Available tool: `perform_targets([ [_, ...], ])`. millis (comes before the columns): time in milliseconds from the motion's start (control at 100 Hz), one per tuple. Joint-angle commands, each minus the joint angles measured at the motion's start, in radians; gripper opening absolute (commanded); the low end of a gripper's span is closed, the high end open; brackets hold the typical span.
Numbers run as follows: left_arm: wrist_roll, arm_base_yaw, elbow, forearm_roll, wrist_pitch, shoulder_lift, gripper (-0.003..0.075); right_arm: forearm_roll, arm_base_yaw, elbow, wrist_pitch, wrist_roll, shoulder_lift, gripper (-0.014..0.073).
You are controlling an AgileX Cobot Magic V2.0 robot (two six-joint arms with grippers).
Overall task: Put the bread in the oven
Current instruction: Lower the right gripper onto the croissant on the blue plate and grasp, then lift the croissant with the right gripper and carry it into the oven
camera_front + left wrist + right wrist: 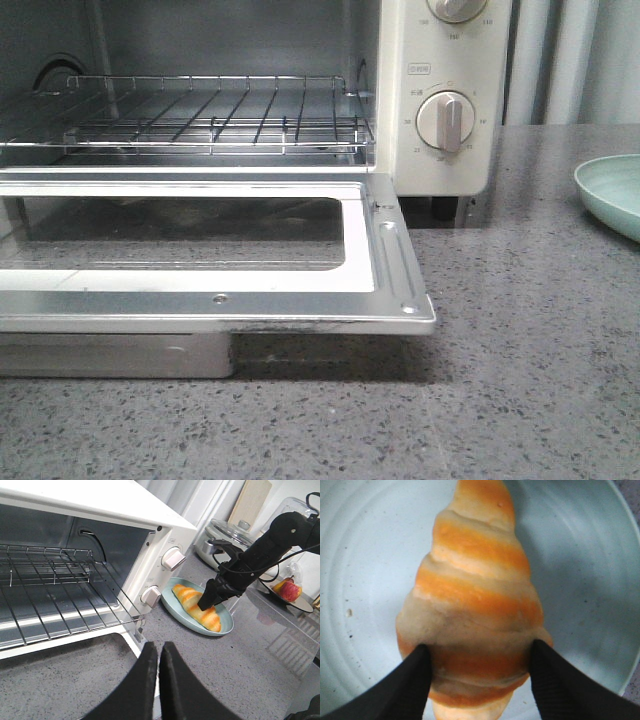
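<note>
The bread has my right gripper's fingers beside its wide middle [479, 655] in the right wrist view, so it is now time to close and catch it.
The cream-white oven [450, 90] stands with its glass door [390, 260] dropped flat and its wire rack [200, 120] bare. To the oven's right the bread [192, 602], orange with cream stripes, lies on a pale green plate [225, 627]. My right gripper [207, 602] reaches down onto it. In the right wrist view both black fingers [415, 680] are open astride the bread [475, 600] at its wide middle, over the plate [360, 580]. My left gripper [159, 652] is shut and empty, above the open door's right corner.
Only the plate's rim [612, 190] shows at the right edge of the front view. Behind the plate are a glass-lidded pot [225, 535], a wooden board [250, 500], and an apple [287, 587] on a dark dish. The counter is speckled grey stone.
</note>
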Motion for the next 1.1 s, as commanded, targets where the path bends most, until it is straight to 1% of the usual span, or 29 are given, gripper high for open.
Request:
perform_targets([
  [0, -0.003, -0.009, -0.033, -0.015, -0.059, 0.003, -0.0021, -0.020, 0.001, -0.019, -0.010, 0.005, -0.001, 0.0351],
  [30, -0.003, -0.009, -0.033, -0.015, -0.059, 0.003, -0.0021, -0.020, 0.001, -0.019, -0.006, 0.005, 0.000, 0.0318],
  [50, -0.003, -0.009, -0.033, -0.015, -0.059, 0.003, -0.0021, -0.020, 0.001, -0.019, -0.004, 0.007, 0.002, 0.0273],
  [80, -0.003, -0.009, -0.033, -0.015, -0.059, 0.003, -0.0021, -0.020, 0.001, -0.019, -0.004, 0.009, 0.002, 0.0233],
  [90, -0.003, -0.009, -0.034, -0.015, -0.059, 0.003, -0.0021, -0.020, 0.001, -0.019, -0.004, 0.015, 0.002, 0.0188],
  [120, -0.003, -0.009, -0.034, -0.015, -0.059, 0.003, -0.0021, -0.020, 0.001, -0.019, -0.004, 0.020, 0.002, 0.0140],
  [190, -0.003, -0.009, -0.040, -0.015, -0.059, 0.003, -0.0021, -0.020, 0.001, -0.019, -0.004, 0.024, -0.010, -0.0049],
  [210, -0.003, -0.009, -0.042, -0.015, -0.059, 0.003, -0.0021, -0.018, 0.001, -0.019, -0.004, 0.032, -0.014, -0.0080],
  [260, -0.001, -0.009, -0.042, -0.013, -0.059, 0.003, -0.0021, -0.013, 0.001, -0.019, -0.004, 0.032, -0.030, -0.0064],
  [430, -0.001, -0.009, -0.042, 0.003, -0.064, 0.003, -0.0021, -0.004, 0.001, -0.019, 0.017, 0.032, -0.131, -0.0065],
  [520, -0.001, -0.009, -0.042, 0.005, -0.084, 0.003, -0.0021, -0.002, 0.024, -0.019, 0.051, 0.018, -0.203, -0.0066],
  [650, -0.001, -0.009, -0.042, 0.007, -0.124, 0.003, -0.0021, -0.002, 0.100, -0.019, 0.097, -0.011, -0.311, -0.0069],
  [710, -0.001, -0.009, -0.042, 0.007, -0.141, 0.003, -0.0021, -0.002, 0.138, -0.019, 0.145, -0.042, -0.364, -0.0069],
  [810, -0.001, -0.009, -0.042, 0.012, -0.168, 0.003, -0.0021, -0.002, 0.199, -0.019, 0.210, -0.043, -0.446, -0.0069],
  [880, -0.001, -0.009, -0.042, 0.022, -0.184, 0.003, -0.0021, 0.005, 0.235, -0.019, 0.219, -0.043, -0.495, -0.0069],
  [980, -0.001, -0.009, -0.042, 0.033, -0.200, 0.003, -0.0021, 0.047, 0.292, -0.019, 0.226, -0.043, -0.561, -0.0069],
  [1090, -0.001, -0.009, -0.042, 0.034, -0.213, 0.003, -0.0021, 0.104, 0.358, -0.019, 0.248, -0.043, -0.588, -0.0068],
])
